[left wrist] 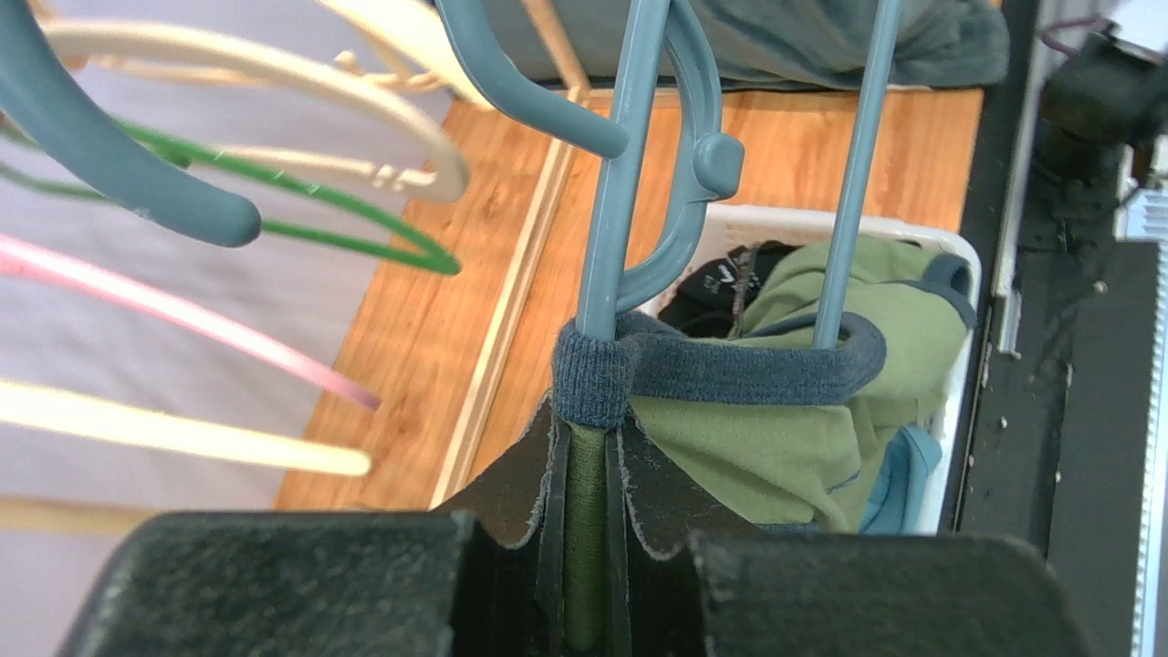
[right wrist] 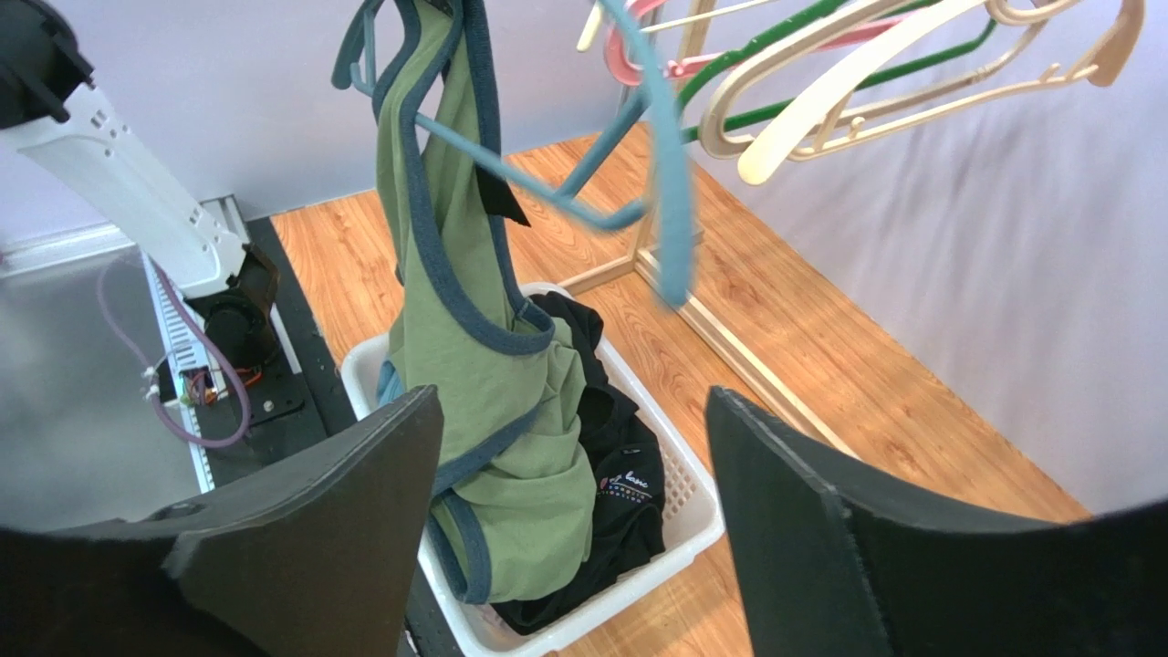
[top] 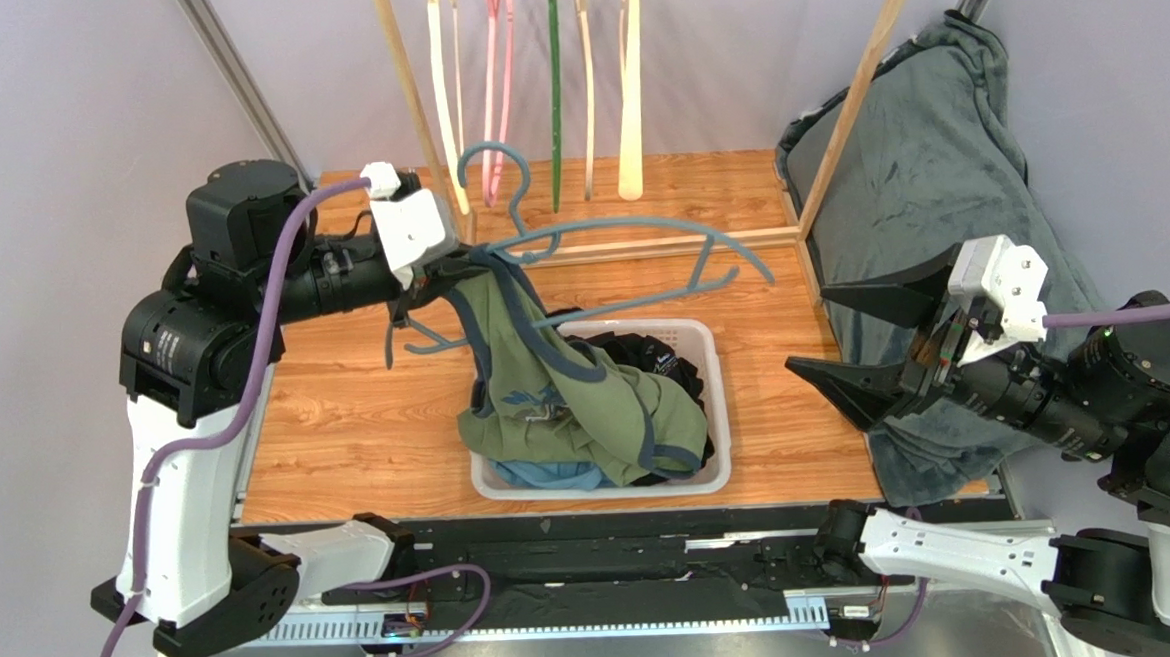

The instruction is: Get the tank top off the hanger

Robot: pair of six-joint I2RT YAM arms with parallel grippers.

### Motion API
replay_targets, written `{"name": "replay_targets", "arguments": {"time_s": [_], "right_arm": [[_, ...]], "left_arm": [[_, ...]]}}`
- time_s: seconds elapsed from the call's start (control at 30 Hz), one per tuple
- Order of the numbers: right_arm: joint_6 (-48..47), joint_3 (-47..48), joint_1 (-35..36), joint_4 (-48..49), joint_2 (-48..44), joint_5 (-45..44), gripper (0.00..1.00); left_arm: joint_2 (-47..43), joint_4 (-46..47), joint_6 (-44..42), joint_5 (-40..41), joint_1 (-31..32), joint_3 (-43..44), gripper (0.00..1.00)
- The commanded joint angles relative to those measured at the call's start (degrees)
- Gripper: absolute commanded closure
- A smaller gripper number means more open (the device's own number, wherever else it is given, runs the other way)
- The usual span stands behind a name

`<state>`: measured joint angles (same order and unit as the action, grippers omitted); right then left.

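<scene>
My right gripper should grab the hanger next by its bare end [top: 739,249] [right wrist: 671,189], so the strap stays free to slip off.
The green tank top [top: 549,383] with blue-grey trim hangs by one strap from the raised blue-grey hanger [top: 632,236], and its lower part is bunched in the white basket [top: 709,412]. My left gripper [top: 446,276] is shut on the green strap at the hanger's left end. In the left wrist view the gripper [left wrist: 590,452] pinches green cloth just below the trim looped over the hanger [left wrist: 624,178]. My right gripper [top: 814,332] stands open to the right of the basket, holding nothing. In the right wrist view the gripper [right wrist: 569,404] faces the tank top [right wrist: 453,274] and the hanger [right wrist: 658,164].
A black garment [top: 653,358] and a blue one [top: 554,478] lie in the basket. Several other hangers [top: 547,60] hang from the wooden rack at the back. A grey-green cloth [top: 943,145] is draped over the right side.
</scene>
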<state>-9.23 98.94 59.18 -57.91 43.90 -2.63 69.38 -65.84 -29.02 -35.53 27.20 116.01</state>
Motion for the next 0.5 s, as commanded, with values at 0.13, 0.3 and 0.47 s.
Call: {"name": "replay_targets", "arguments": {"time_s": [0.13, 0.3, 0.47], "right_arm": [[-4.0, 9.7, 0.2, -1.2, 7.8, 9.0, 0.19], [-3.8, 13.7, 0.1, -3.3, 13.9, 14.1, 0.18], [-0.3, 12.4, 0.1, -3.6, 18.8, 21.5, 0.18]], "left_arm": [[-4.9, -8.1, -14.8, -1.6, 7.3, -1.9, 1.0], [-5.1, -9.7, -18.7, 4.7, 11.3, -1.4, 1.0], [-5.1, -7.5, -19.8, 9.6, 13.1, -1.6, 1.0]]}}
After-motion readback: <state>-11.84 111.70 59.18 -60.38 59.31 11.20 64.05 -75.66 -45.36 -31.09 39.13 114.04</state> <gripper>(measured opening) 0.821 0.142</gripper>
